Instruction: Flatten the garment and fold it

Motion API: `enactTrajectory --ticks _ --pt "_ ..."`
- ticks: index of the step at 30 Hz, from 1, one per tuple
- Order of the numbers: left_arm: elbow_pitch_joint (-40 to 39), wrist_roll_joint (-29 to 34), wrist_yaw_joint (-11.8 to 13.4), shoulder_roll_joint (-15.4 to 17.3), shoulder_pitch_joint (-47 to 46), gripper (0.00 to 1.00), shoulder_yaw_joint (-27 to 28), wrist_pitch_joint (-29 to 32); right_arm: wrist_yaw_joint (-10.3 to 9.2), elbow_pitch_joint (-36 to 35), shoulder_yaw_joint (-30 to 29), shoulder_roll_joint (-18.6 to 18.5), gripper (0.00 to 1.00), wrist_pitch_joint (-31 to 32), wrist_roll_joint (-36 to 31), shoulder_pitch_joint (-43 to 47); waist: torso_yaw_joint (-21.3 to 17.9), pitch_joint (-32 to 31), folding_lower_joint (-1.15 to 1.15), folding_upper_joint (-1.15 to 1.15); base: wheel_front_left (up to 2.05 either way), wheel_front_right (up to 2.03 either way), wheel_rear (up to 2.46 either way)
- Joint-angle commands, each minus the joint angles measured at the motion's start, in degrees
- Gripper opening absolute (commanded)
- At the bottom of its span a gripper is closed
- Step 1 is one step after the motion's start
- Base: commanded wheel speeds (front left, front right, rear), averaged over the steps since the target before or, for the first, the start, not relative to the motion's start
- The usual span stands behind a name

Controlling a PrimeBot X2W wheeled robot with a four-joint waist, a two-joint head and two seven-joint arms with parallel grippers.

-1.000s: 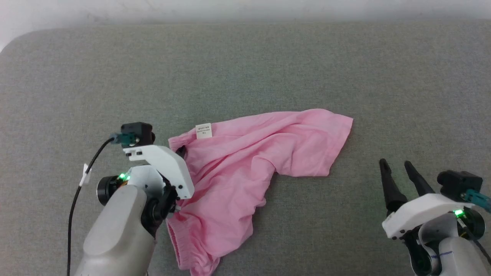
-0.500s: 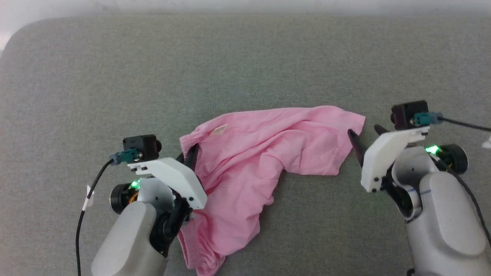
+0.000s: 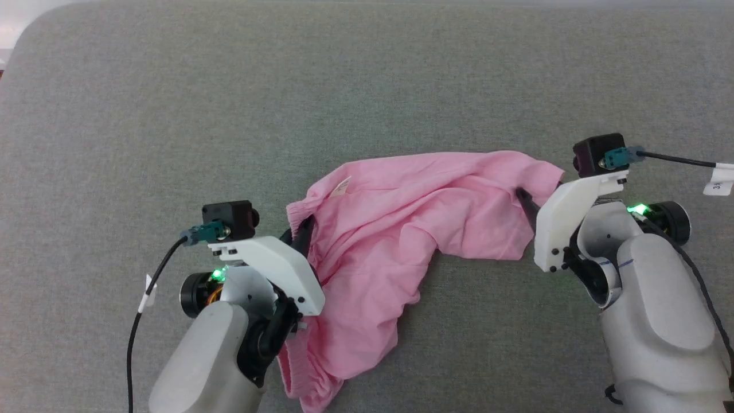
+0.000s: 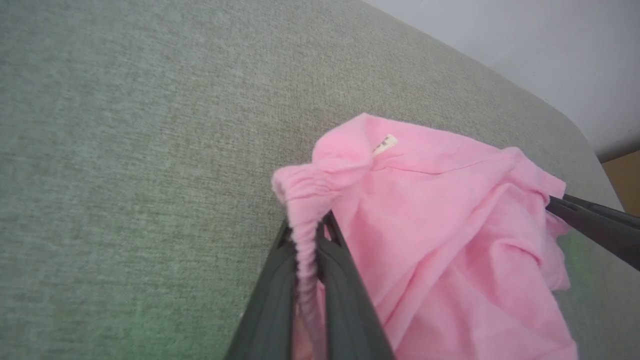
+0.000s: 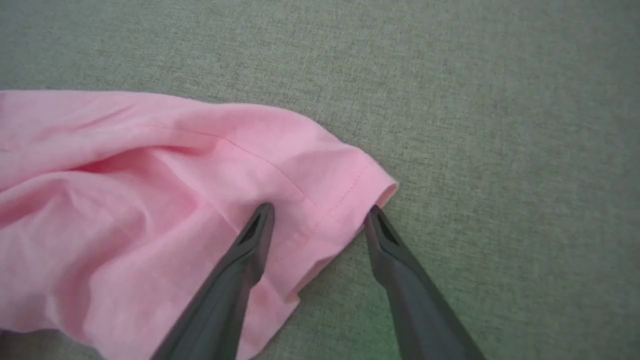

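Observation:
My right gripper should next grab the pink garment by its stitched hem corner (image 3: 550, 178) (image 5: 357, 189) to flatten it.
The pink garment (image 3: 401, 229) lies rumpled on the grey padded surface, its small white label (image 3: 342, 186) near the upper left hem. My left gripper (image 3: 303, 228) is shut on the gathered hem at the garment's left side; in the left wrist view the ribbed hem (image 4: 306, 250) runs between the two dark fingers (image 4: 272, 280). My right gripper (image 5: 320, 217) stands open over the garment's right corner (image 5: 350, 190), one finger above the cloth and the other just off its edge. The right gripper's fingers (image 4: 595, 225) also reach in from the right of the left wrist view.
The grey cloth-covered surface (image 3: 367, 86) spreads wide on all sides of the garment. Its rounded far left corner (image 3: 28, 34) meets a pale wall. Black cables (image 3: 143, 310) trail from both wrist cameras.
The right arm swung in from the lower right to the garment's right corner, fingers open over it. The left gripper kept hold of the hem. The head camera shifted.

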Motion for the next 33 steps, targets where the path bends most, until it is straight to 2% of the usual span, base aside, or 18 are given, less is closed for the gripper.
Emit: enactTrajectory --ticks 1,2,3,11,19,27,33 --pt "-0.1 0.3 0.0 0.2 0.7 0.0 -0.1 -0.4 -0.05 0.1 0.2 0.0 0.45 -0.8 0.3 -0.9 -0.1 -0.1 -0.01 0.0 0.0 0.0 0.0" --pt "-0.1 0.3 0.1 0.2 0.7 0.0 -0.2 -0.4 -0.05 0.2 0.5 0.0 0.13 -1.3 0.3 -1.1 -0.2 -0.1 -0.01 0.0 0.0 0.0 0.0" --pt "-0.1 0.3 0.1 0.3 0.8 0.0 -0.2 -0.4 -0.05 0.4 0.7 0.0 0.0 -1.6 0.5 -1.2 -0.3 -0.1 -0.01 0.0 0.0 0.0 0.0" --pt "0.2 -0.2 -0.3 0.4 1.3 0.0 -0.3 -0.9 -0.05 1.0 1.3 0.0 0.0 -2.5 2.5 -1.1 -0.9 -2.1 -0.01 0.0 0.0 0.0 0.0" --pt "-1.7 -0.5 -1.9 2.9 -4.7 0.0 1.2 0.0 -0.05 -3.2 0.9 -0.9 0.0 -0.1 12.5 -4.3 -0.7 -4.3 -0.01 0.0 0.0 0.0 0.0" --pt "0.8 0.6 -3.7 6.3 -20.5 0.0 2.8 3.6 -0.05 -7.3 0.1 -4.0 0.0 4.1 22.4 -18.3 -0.8 -2.6 -0.01 0.0 0.0 0.0 0.0" --pt "5.2 4.8 -3.5 8.7 -34.7 0.0 2.6 4.3 -0.05 -3.9 -4.8 -3.6 0.0 2.8 24.4 -32.7 -0.5 -0.1 -0.01 0.0 0.0 0.0 0.0"
